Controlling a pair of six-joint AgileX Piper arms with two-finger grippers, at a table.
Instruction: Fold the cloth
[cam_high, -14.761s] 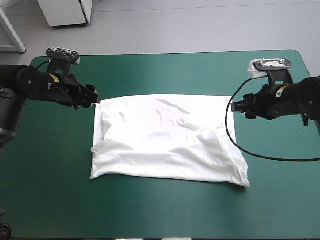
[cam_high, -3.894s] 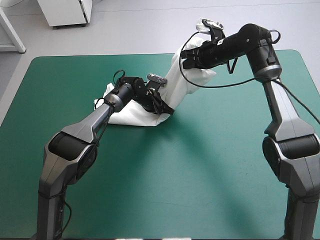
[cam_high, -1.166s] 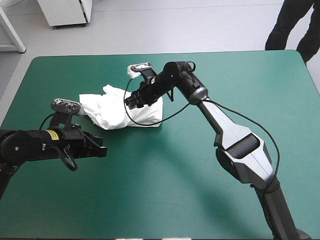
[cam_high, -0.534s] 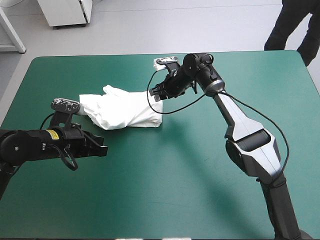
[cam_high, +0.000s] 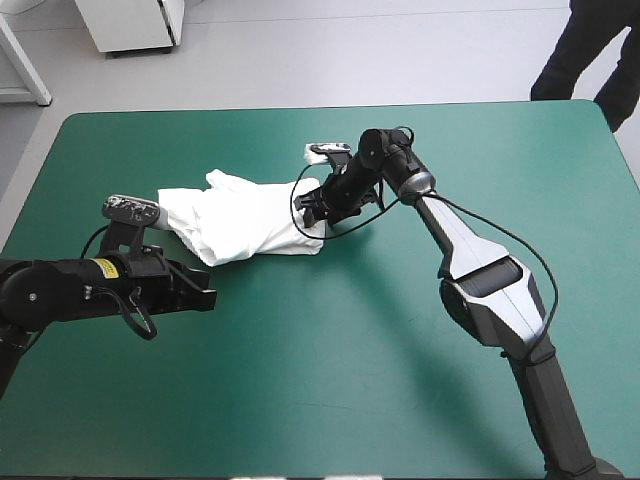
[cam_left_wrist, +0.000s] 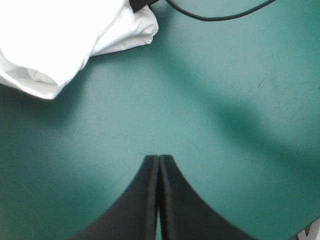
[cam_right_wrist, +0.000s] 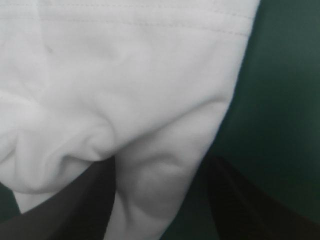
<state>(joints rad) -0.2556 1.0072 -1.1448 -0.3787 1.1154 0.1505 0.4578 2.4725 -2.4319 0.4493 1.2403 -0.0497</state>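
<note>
The T-shirt is lying loose in a wide rumpled bundle (cam_high: 240, 215), so my right gripper will take hold of the T-shirt next by its thin folded side edge (cam_high: 316, 228).
The white T-shirt (cam_high: 245, 218) lies as a folded, rumpled bundle on the teal-green cover, left of the table's middle. My right gripper (cam_high: 310, 210) is at the bundle's right edge. In the right wrist view its black fingers (cam_right_wrist: 80, 200) stand apart, and a fold of the T-shirt (cam_right_wrist: 125, 90) lies between them; the right gripper (cam_right_wrist: 160, 167) is open. My left gripper (cam_high: 207, 298) hovers in front of the bundle's left part and touches nothing. In the left wrist view the left gripper (cam_left_wrist: 158, 160) is shut in one pointed arch, with the T-shirt (cam_left_wrist: 60, 40) ahead of it and off to one side.
The right arm (cam_high: 470, 260) reaches from the table's front right across its middle to the bundle. The left arm (cam_high: 70, 290) lies low along the table's left side.
The right gripper came in from just behind and down to the bundle's right edge with its fingers wider apart. The left arm has stayed almost still in the last moment.
</note>
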